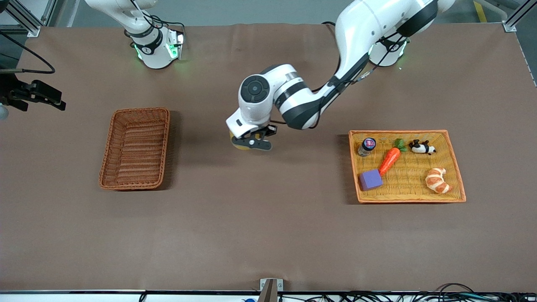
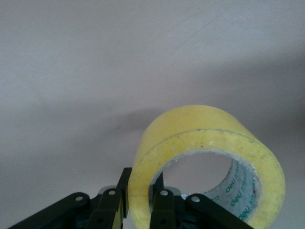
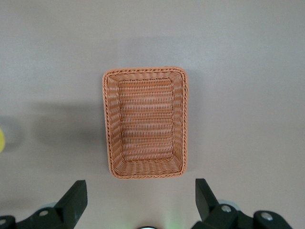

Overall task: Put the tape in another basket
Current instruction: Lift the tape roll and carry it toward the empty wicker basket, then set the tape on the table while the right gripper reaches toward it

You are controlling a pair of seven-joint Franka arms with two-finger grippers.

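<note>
My left gripper should hold the tape and lower it about 9 cm to the table first; the left wrist view shows it above the tabletop, so it's too early to let go.
My left gripper (image 1: 251, 142) is shut on the tape (image 1: 239, 145), a yellowish roll, and holds it over the bare table between the two baskets. In the left wrist view its fingers (image 2: 125, 191) pinch the wall of the tape (image 2: 209, 138), one outside the ring and one inside its hole. The dark reddish-brown wicker basket (image 1: 136, 111) stands toward the right arm's end and has nothing in it. My right gripper (image 3: 140, 191) is open and empty, high over the table, looking down on the basket (image 3: 185, 119). It waits there.
A yellow-orange woven tray (image 1: 409, 132) lies toward the left arm's end. It holds a small jar (image 1: 366, 147), a carrot (image 1: 390, 159), a panda toy (image 1: 421, 147), a croissant (image 1: 437, 180) and a purple block (image 1: 370, 179).
</note>
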